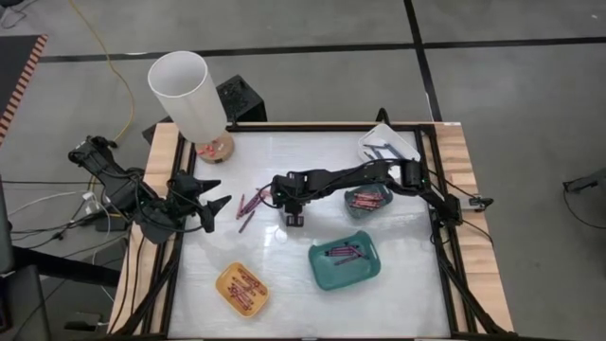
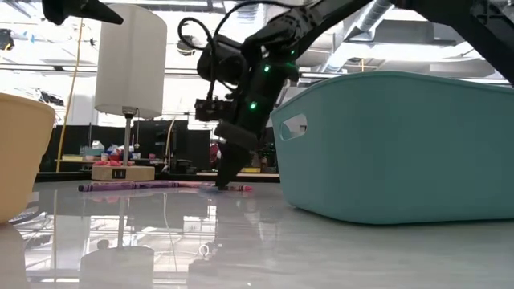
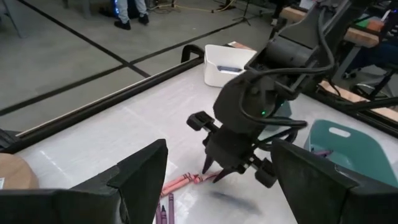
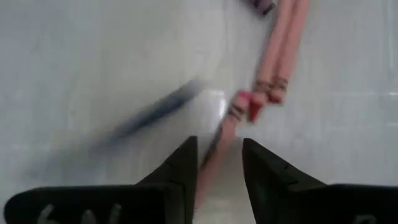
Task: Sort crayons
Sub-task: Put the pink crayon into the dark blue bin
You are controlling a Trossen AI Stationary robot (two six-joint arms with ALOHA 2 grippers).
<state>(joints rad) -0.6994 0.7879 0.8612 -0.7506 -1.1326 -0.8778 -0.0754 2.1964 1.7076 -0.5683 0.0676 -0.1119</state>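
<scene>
Next, my right gripper grabs the pink crayon by its paper-wrapped body [image 4: 217, 149] to sort the crayon among its like.
A small heap of pink and purple crayons [image 1: 251, 206] lies flat on the white table, left of centre. My right gripper [image 1: 294, 216] reaches in from the right and points steeply down at the heap's right end. It is open, with one finger on either side of a pink crayon [image 4: 219, 144] lying on the table; I see a gap on both sides. In the low view its fingertips [image 2: 227, 181] are down at the table, level with the crayons [image 2: 234, 189]. My left gripper [image 1: 216, 202] waits open at the table's left edge, facing the heap.
A yellow tray [image 1: 241, 289] with crayons sits front left and a teal tray [image 1: 347, 264] front centre. A small teal bowl [image 1: 367, 201] of red crayons lies under my right arm. A white tray [image 1: 388, 142] is back right and a white lamp [image 1: 189, 95] back left.
</scene>
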